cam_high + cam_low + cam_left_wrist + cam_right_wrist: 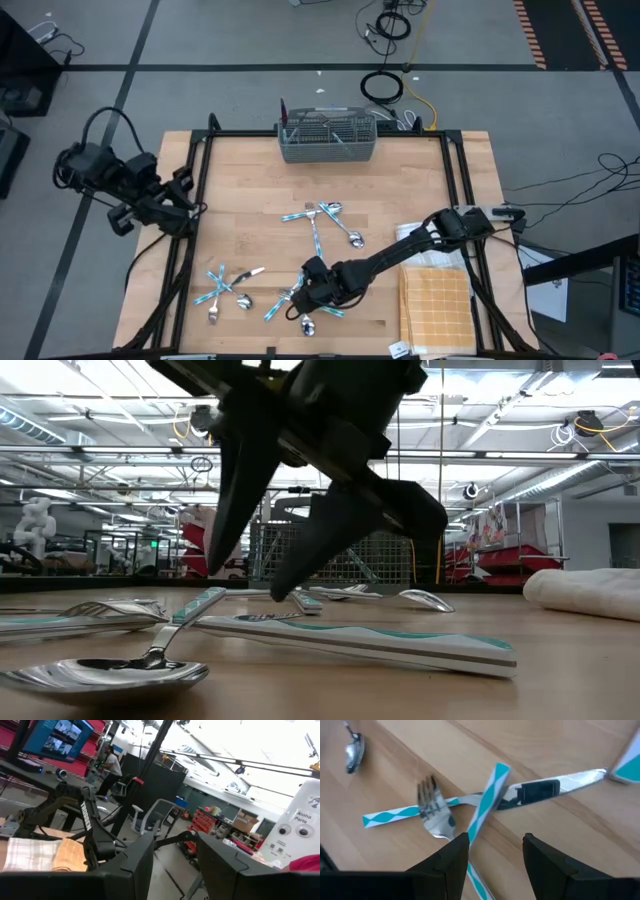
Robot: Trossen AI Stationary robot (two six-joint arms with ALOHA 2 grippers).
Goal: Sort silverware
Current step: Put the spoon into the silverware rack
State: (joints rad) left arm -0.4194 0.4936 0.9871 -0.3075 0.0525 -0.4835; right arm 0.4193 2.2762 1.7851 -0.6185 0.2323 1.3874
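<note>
I should next grab the spoon by its striped handle with my right gripper. Then it can be sorted into the caddy.
Teal-handled silverware lies flat on the wooden table in three loose groups: spoons and a fork (pixel 322 222) in the middle, a cluster (pixel 226 287) near the left, and a pile (pixel 300 303) at the near edge. My right gripper (pixel 312 285) (pixel 252 582) is open and points down just above that near pile. In the right wrist view its fingers (pixel 495 855) stand over a fork (pixel 432 812), a knife (pixel 555 785) and a striped handle (pixel 487 795) crossing them. My left gripper (pixel 172 870) is open and waits off the table's left side (pixel 150 200).
A grey wire-mesh caddy (pixel 328 140) stands at the table's far edge. An orange checked cloth (pixel 435 300) lies at the near right, beside my right arm. A spoon (pixel 110 675) and a long handle (pixel 380 640) lie close to the low camera. Black rails frame the table.
</note>
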